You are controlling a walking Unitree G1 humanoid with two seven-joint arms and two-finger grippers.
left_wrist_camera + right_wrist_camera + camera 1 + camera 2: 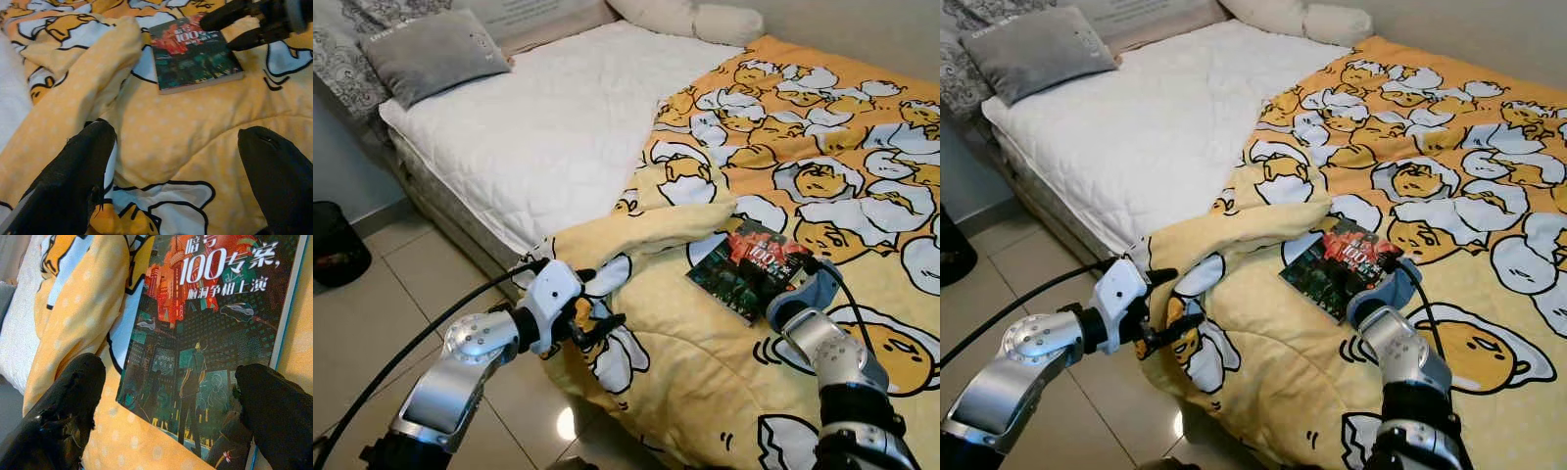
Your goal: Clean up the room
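Note:
The robot's right gripper should next grab the book across its thin right edge, because the book's broad cover (744,262) is wider than the gap between the gripper's open fingers.
A book (742,266) with a dark green and red cover lies flat on the yellow cartoon-egg duvet (822,176) near the bed's front edge. My right gripper (166,377) is open just above the book's near end, one finger on each side of the cover. From the left wrist view its two black fingers (222,15) reach over the book's corner. My left gripper (600,300) is open at the duvet's corner that hangs off the bed side. A folded ridge of duvet (88,93) lies ahead of it.
The white mattress (538,127) is bare on the left half, with a grey pillow (435,49) at its head and white pillows (690,15) at the far end. A black bin (335,243) stands on the tiled floor (421,284) to the left.

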